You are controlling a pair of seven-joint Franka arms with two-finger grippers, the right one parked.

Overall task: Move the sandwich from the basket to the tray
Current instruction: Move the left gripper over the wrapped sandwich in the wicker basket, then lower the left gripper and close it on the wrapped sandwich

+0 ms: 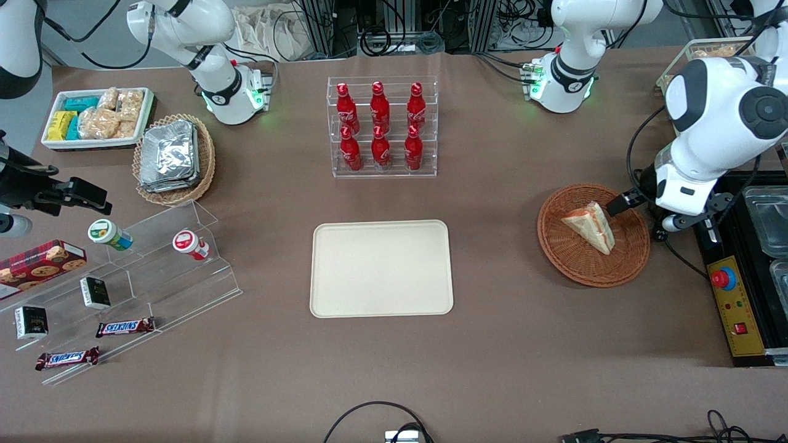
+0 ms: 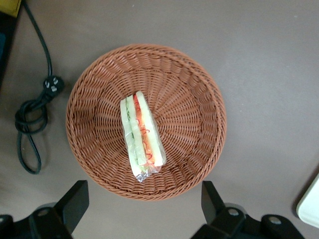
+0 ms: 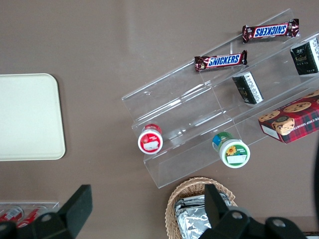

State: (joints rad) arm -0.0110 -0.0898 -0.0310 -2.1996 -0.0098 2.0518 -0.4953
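The sandwich, a long wedge (image 2: 142, 135), needs to go on the tray, so my left gripper should next pick up the sandwich by its opposite flat bread sides.
The sandwich (image 1: 591, 226), a wrapped white-bread wedge with red, orange and green layers, lies in the round reddish-brown wicker basket (image 1: 566, 258) toward the working arm's end of the table. My left gripper (image 1: 637, 212) hovers above the basket's rim, open and empty, with one finger over the basket next to the sandwich. In the left wrist view the sandwich (image 2: 141, 137) lies near the basket's (image 2: 189, 109) middle, and the gripper (image 2: 143, 201) has its fingers spread wide over the rim. The cream tray (image 1: 381, 269) lies bare at the table's middle; a corner of it shows in the left wrist view (image 2: 310, 209).
A clear rack of red bottles (image 1: 381, 126) stands farther from the front camera than the tray. A coiled black cable (image 2: 30, 124) and a control box with a red button (image 1: 735, 301) lie beside the basket. A clear snack stand (image 1: 123, 277), a foil-pack basket (image 1: 172, 157) and a white bin (image 1: 98, 117) sit toward the parked arm's end.
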